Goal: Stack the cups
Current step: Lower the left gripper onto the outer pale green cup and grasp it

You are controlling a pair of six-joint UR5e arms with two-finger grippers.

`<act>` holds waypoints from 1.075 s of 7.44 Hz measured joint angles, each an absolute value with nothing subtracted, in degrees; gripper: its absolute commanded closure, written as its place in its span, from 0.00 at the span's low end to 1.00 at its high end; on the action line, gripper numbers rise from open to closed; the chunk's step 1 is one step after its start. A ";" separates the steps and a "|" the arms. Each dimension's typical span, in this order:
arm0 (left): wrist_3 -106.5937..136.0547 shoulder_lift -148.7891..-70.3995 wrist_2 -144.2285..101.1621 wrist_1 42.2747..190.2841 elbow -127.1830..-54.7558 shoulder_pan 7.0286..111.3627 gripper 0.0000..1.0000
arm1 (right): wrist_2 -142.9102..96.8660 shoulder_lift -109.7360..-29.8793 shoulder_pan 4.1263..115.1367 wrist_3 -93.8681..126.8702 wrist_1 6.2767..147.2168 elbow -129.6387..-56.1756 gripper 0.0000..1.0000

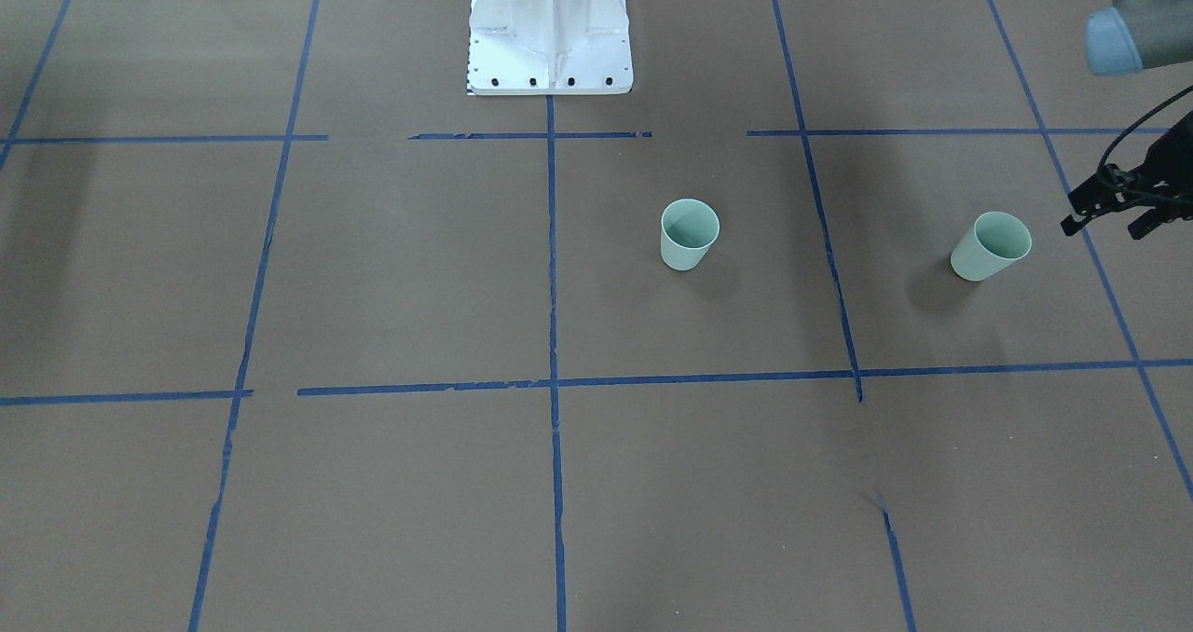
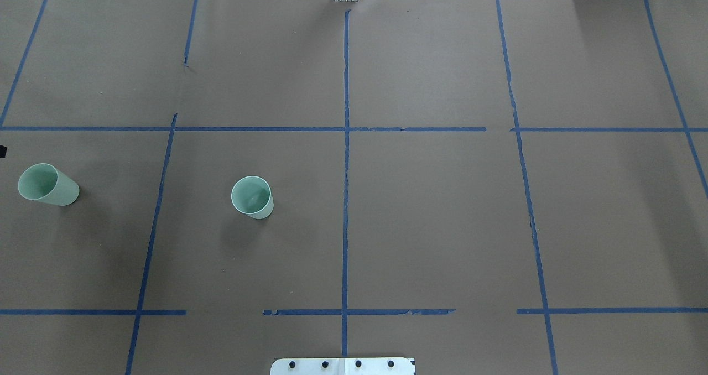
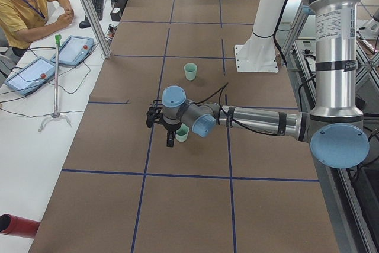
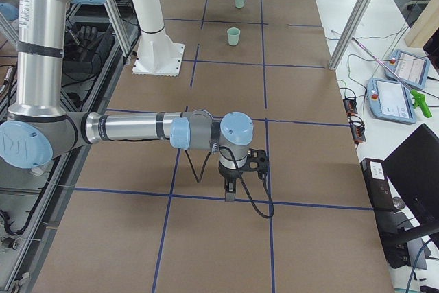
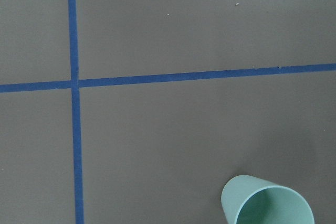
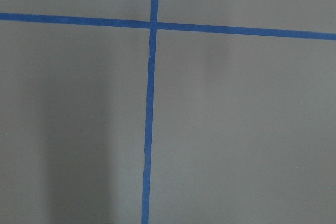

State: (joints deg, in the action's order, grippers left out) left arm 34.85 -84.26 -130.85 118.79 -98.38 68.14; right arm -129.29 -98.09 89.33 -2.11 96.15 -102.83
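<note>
The robot's left gripper will next take hold of the outer mint-green cup by its rim (image 1: 1002, 213) (image 5: 270, 186) so that it can stack cups.
Two pale mint-green cups stand upright and apart on the brown table. One cup (image 1: 690, 233) (image 2: 253, 197) is near the centre line. The other cup (image 1: 991, 246) (image 2: 47, 185) is out on my left side. My left gripper (image 1: 1106, 226) hovers open and empty just beyond that outer cup. The cup's rim (image 5: 268, 203) shows at the bottom right of the left wrist view. My right gripper (image 4: 233, 186) points down over bare table far from both cups, and I cannot tell if it is open. The right wrist view shows only table and tape.
The white robot base (image 1: 550, 35) stands at the table's robot-side edge. Blue tape lines (image 2: 345, 142) grid the table. An operator (image 3: 23, 4) sits by control tablets (image 3: 74, 50) past the far side, with a thin stand (image 3: 56, 87) at that edge.
</note>
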 measured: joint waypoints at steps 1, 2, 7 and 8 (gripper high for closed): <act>38.22 -84.23 -129.46 120.39 -98.31 65.67 0.00 | -129.29 -98.08 89.32 -2.11 96.15 -102.83 0.00; 40.17 -84.21 -127.84 121.11 -98.11 63.73 0.01 | -129.29 -98.09 89.31 -2.11 96.15 -102.83 0.00; 41.66 -83.55 -126.45 121.42 -96.11 60.48 1.00 | -129.29 -98.09 89.35 -2.11 96.15 -102.83 0.00; 41.65 -83.53 -126.75 121.13 -96.24 60.39 1.00 | -129.29 -98.09 89.36 -2.11 96.15 -102.83 0.00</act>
